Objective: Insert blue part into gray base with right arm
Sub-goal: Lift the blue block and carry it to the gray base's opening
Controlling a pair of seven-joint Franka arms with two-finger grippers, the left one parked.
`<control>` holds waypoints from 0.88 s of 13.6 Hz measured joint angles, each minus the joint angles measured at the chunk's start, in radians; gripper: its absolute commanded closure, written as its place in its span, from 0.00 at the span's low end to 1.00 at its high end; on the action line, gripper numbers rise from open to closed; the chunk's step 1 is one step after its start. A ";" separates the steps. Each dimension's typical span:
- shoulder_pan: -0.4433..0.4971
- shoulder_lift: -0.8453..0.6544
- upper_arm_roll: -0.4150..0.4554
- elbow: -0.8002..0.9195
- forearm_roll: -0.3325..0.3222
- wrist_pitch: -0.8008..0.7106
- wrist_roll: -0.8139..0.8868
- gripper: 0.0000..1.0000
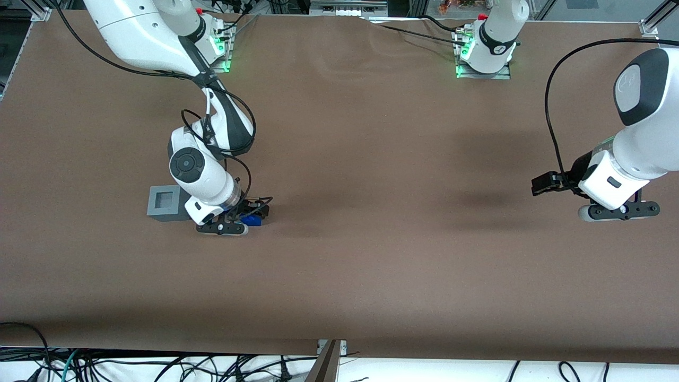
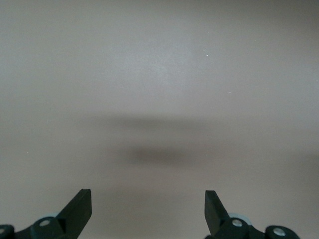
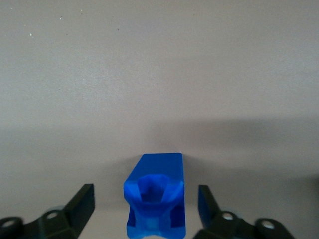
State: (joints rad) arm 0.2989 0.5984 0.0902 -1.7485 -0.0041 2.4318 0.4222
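Note:
The right gripper should next grab the blue part by its notched end (image 3: 155,204), so that it can insert the part into the gray base.
The blue part (image 1: 251,220) lies on the brown table, a little toward the parked arm's end from the gray base (image 1: 167,202). In the right wrist view the blue part (image 3: 155,196) sits between the two black fingers (image 3: 82,204), with a gap on each side. My right gripper (image 1: 245,216) (image 3: 145,205) is low over the table, open, straddling the blue part without touching it. The gray base stands upright beside the arm's wrist, its square recess facing up and empty.
The brown table (image 1: 371,159) stretches around the two objects. The arm bases (image 1: 480,53) stand at the table edge farthest from the front camera. Cables hang below the near edge (image 1: 159,366).

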 measured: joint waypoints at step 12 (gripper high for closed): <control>-0.075 -0.137 -0.035 0.151 0.000 -0.454 -0.252 0.86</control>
State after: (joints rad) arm 0.2236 0.4611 0.0552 -1.5977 -0.0041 1.9778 0.1707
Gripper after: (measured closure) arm 0.493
